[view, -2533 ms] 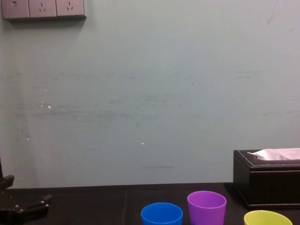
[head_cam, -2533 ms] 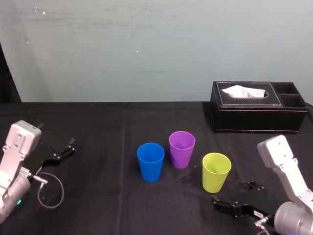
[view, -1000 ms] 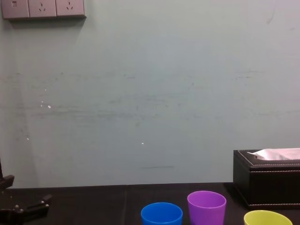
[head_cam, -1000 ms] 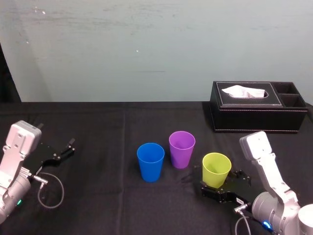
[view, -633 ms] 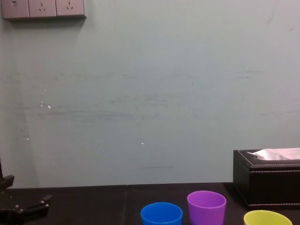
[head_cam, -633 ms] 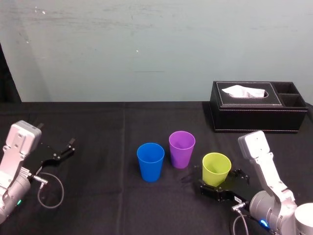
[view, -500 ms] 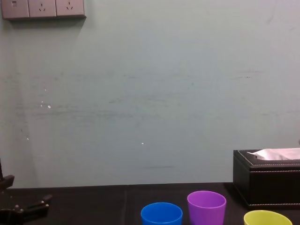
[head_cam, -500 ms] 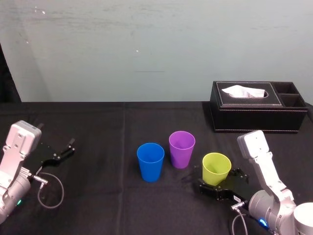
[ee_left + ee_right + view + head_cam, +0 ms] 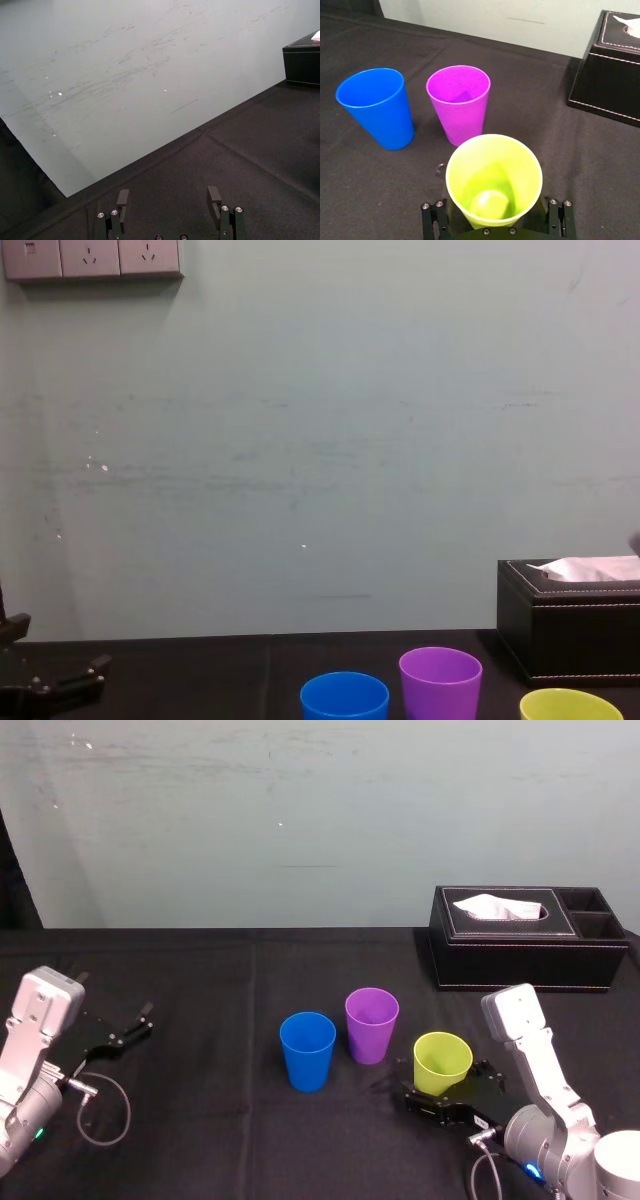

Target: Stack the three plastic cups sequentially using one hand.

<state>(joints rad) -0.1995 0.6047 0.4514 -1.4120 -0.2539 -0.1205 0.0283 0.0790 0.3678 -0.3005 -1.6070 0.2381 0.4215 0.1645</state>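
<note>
I need to stack the yellow-green cup into the blue cup (image 9: 377, 107), so next my right gripper should grab the yellow-green cup by its lower body (image 9: 487, 220).
Three plastic cups stand upright in a loose row on the black table: a blue cup (image 9: 308, 1050) (image 9: 376, 106), a purple cup (image 9: 372, 1024) (image 9: 459, 102) and a yellow-green cup (image 9: 442, 1067) (image 9: 493, 177). My right gripper (image 9: 452, 1092) (image 9: 494, 207), on its silver-grey arm, is low at the table with its jaws open. One finger (image 9: 431, 216) stands on each side of the yellow-green cup's lower body, and a small gap shows on both sides. My left gripper (image 9: 125, 1035) (image 9: 167, 200) rests open and empty at the far left.
A black tissue box (image 9: 528, 951) (image 9: 612, 70) stands at the back right, behind the cups. A grey cable loop (image 9: 100, 1112) lies by the left arm. The table (image 9: 220, 1120) has bare black cloth between the left gripper and the blue cup.
My right gripper has slid forward and left from the table's near right, and its open fingers now straddle the yellow-green cup. The cups and the left arm have stayed still.
</note>
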